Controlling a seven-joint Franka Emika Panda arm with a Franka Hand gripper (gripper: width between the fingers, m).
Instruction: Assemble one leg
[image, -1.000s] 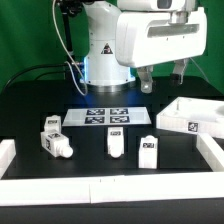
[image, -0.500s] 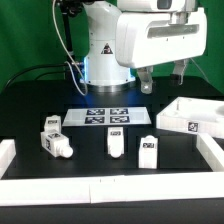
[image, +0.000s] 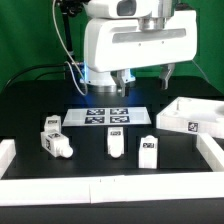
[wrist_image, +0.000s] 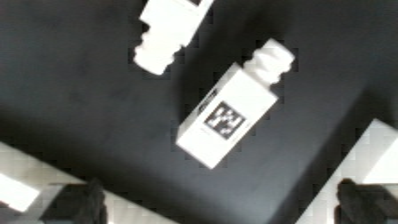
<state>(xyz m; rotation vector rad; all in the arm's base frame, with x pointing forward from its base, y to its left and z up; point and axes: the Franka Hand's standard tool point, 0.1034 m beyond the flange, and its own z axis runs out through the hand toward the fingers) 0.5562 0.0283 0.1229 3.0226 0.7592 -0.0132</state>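
Note:
Next, my gripper should go almost straight down and grab the white tagged leg (image: 167, 108), since that leg lies right below my open fingers.
Several white block-like legs with square marker tags lie on the black table: two close together at the exterior view's left (image: 55, 140), one in the middle (image: 115, 141) and one to its right (image: 148, 149). My gripper (image: 147, 77) hangs open and empty above them, clear of the table. In the wrist view a tagged leg (wrist_image: 231, 106) lies below the gripper (wrist_image: 222, 208), and another leg (wrist_image: 169, 35) lies further off. The two dark fingertips (wrist_image: 80, 206) stand wide apart with nothing between them.
The marker board (image: 103, 116) lies flat behind the legs. A wide white tray-like board (image: 190, 115) sits at the exterior view's right. Low white walls (image: 110, 187) edge the table at the front and sides.
The arm and gripper have moved towards the exterior view's left. The legs and boards have not moved.

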